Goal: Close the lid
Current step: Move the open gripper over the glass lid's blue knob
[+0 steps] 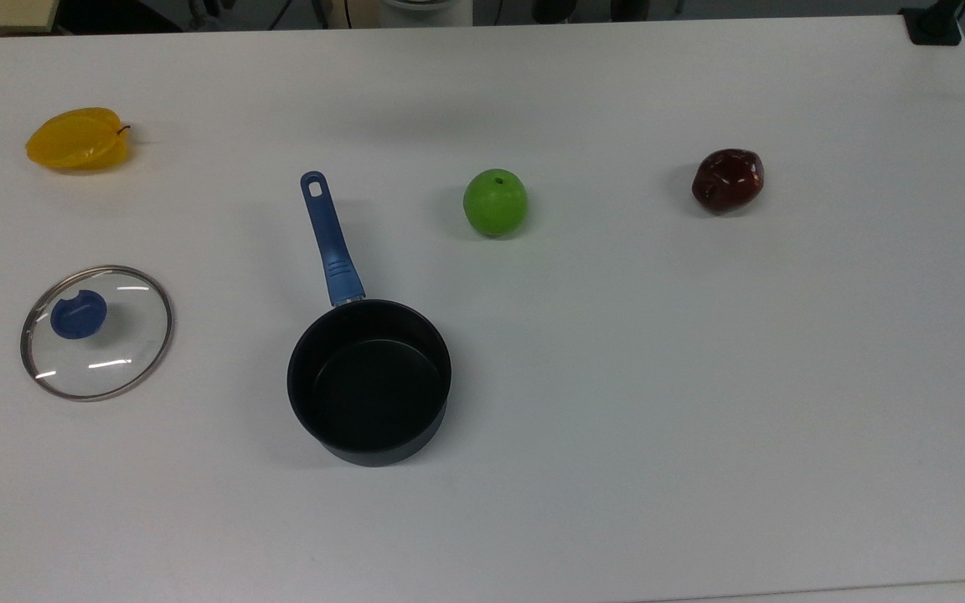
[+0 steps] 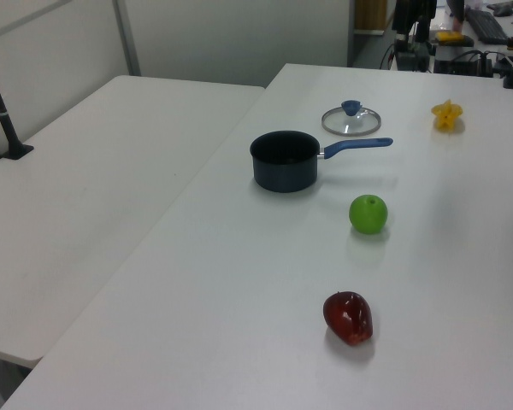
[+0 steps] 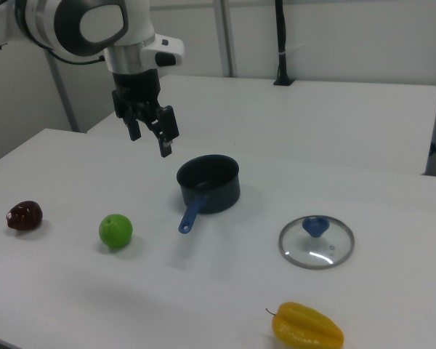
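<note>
My gripper is about to pick up the glass lid [image 2: 338, 125] by the blue knob [image 2: 351, 108] that stands up at its center, because the lid lies flat and wide on the tabletop.
The lid [image 1: 126, 347] is clear glass with a metal rim and a blue knob. It lies flat on the white table at the top view's left, apart from the pan; it shows again as lid [image 2: 351, 120] and lid [image 3: 316, 242]. The black saucepan [image 1: 369, 381] with a blue handle stands uncovered and empty mid-table, also seen as saucepan [image 2: 284, 161] and saucepan [image 3: 208, 183]. My gripper [image 3: 150, 138] hangs open in the air, holding nothing, above the table and up-left of the pan in the right view.
A green apple [image 1: 495, 202] lies right of the pan handle in the top view. A dark red fruit [image 1: 727, 180] sits further right and a yellow starfruit [image 1: 79, 139] at the far left. A black clamp [image 1: 935, 25] sits on the far right corner.
</note>
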Action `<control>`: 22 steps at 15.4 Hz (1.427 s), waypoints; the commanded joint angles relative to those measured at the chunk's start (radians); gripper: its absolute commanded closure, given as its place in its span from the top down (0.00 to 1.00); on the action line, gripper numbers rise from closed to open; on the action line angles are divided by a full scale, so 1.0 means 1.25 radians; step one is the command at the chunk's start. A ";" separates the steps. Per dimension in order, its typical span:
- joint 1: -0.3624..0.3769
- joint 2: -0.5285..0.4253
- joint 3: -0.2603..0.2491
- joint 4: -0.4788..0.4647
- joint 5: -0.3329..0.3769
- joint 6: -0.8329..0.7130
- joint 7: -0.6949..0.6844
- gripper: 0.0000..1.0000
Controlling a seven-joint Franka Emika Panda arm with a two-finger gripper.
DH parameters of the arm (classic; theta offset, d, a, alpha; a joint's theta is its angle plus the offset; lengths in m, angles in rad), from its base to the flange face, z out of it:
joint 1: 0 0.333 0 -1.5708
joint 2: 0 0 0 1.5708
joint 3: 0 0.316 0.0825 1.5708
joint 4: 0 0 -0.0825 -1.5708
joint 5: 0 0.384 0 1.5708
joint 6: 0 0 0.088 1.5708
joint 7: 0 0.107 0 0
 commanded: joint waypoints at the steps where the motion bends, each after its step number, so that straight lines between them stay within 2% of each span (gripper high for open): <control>1: -0.015 -0.010 0.001 -0.003 0.013 -0.012 -0.010 1.00; 6: -0.026 -0.005 0.001 0.000 0.017 -0.009 0.003 1.00; 9: -0.046 0.006 0.001 0.002 0.023 0.032 0.071 1.00; 12: -0.080 0.047 0.000 0.034 0.022 0.133 0.149 1.00; 16: -0.159 0.109 0.003 0.057 0.022 0.246 0.239 1.00; 19: -0.225 0.201 0.027 0.057 0.008 0.463 0.316 1.00; 22: -0.247 0.296 0.027 0.057 -0.016 0.597 0.294 1.00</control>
